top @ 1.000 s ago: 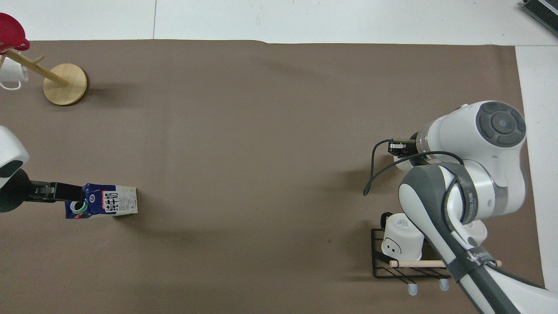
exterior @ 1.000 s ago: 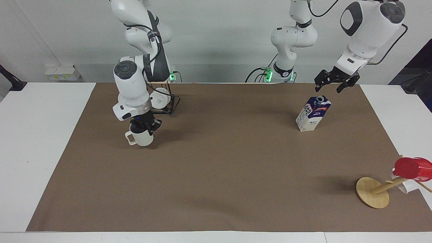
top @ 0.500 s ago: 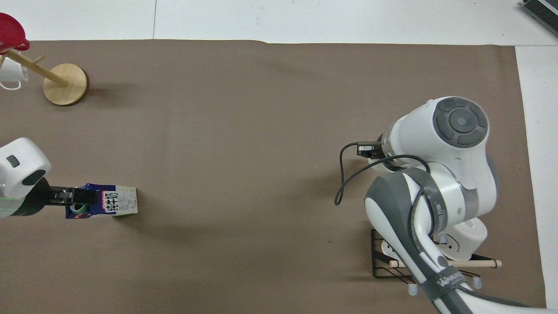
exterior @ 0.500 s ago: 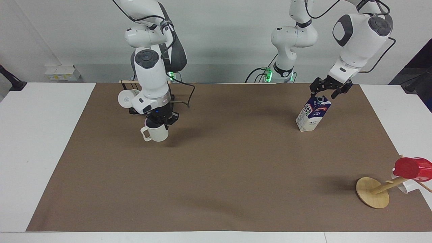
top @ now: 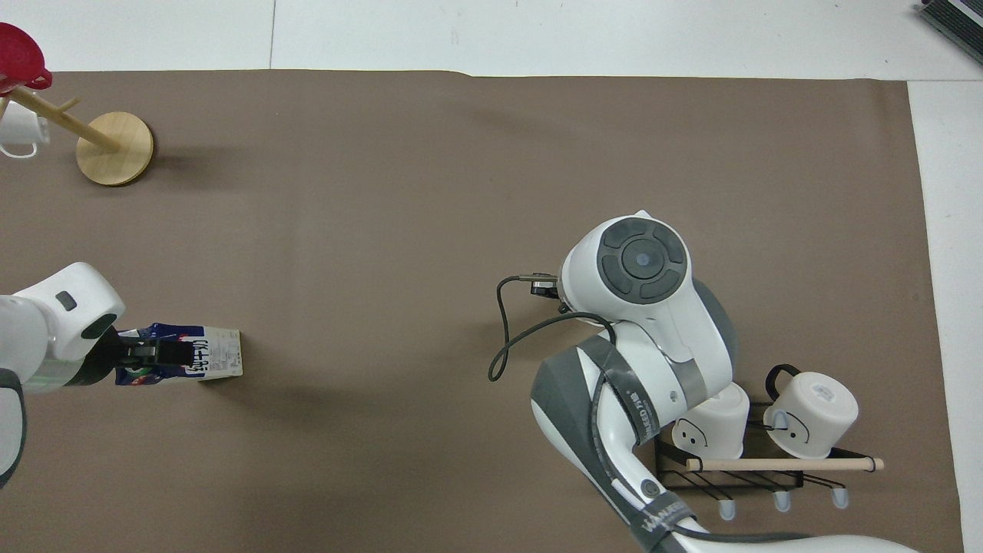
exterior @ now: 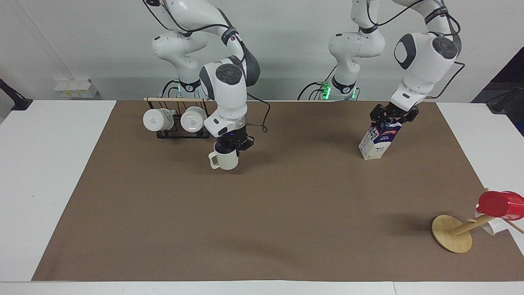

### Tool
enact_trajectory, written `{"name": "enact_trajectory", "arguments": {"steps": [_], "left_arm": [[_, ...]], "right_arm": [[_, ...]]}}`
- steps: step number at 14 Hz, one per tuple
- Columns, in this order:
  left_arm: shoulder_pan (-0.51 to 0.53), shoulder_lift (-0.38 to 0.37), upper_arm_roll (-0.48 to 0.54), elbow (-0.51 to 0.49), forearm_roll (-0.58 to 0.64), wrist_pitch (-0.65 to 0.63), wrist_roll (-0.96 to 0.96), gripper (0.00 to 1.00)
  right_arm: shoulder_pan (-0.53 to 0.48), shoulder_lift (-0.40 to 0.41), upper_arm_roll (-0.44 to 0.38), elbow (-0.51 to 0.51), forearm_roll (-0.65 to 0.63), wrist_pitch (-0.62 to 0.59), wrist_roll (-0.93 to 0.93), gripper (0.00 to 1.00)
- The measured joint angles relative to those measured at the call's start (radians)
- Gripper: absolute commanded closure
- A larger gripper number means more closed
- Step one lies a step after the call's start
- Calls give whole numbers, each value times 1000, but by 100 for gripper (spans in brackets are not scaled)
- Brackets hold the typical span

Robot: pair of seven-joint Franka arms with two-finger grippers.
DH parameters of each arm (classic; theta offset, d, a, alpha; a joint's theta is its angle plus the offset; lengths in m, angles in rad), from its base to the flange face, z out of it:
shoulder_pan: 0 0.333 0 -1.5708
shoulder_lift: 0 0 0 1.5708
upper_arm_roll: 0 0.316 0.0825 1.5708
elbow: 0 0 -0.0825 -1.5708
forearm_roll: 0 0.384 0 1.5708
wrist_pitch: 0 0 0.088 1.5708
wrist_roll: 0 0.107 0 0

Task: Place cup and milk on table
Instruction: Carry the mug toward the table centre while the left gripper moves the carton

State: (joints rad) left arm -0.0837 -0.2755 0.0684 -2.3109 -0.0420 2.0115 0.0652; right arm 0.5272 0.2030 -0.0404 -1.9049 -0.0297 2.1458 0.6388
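Note:
The left gripper holds the milk carton by its blue top and will carry it toward the table centre next, to set the milk on the open table.
My right gripper is shut on the rim of the cream-white cup and holds it upright, low over the brown mat of the table, handle toward the right arm's end. In the overhead view the right arm hides the cup. The milk carton stands upright on the mat toward the left arm's end and also shows in the overhead view. My left gripper is down at the carton's blue top, its fingers open on either side of it; it also shows in the overhead view.
A black wire rack with two white logo mugs stands near the robots, beside the cup; it also shows in the overhead view. A wooden mug tree with a red cup stands far from the robots at the left arm's end.
My right gripper has carried the cup away from the rack toward the table's middle. My left gripper has come down from above the milk onto its top.

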Motion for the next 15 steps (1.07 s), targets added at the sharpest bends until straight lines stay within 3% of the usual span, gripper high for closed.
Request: {"name": "enact_trajectory", "arguments": {"steps": [2, 4, 6, 14, 15], "left_arm": [[0, 0, 0, 0, 2, 4, 1, 46], [0, -1, 0, 0, 11, 8, 1, 54], [1, -1, 1, 0, 15, 11, 1, 59], [1, 0, 3, 11, 17, 15, 1, 61], [1, 0, 3, 22, 17, 14, 1, 61]], "right_arm": [[36, 17, 1, 2, 1, 18, 39, 100], [84, 41, 1, 2, 2, 57, 106, 100], [121, 62, 1, 4, 2, 85, 151, 100], [176, 101, 2, 7, 3, 125, 190, 100], [176, 104, 1, 7, 3, 125, 190, 90]]}}
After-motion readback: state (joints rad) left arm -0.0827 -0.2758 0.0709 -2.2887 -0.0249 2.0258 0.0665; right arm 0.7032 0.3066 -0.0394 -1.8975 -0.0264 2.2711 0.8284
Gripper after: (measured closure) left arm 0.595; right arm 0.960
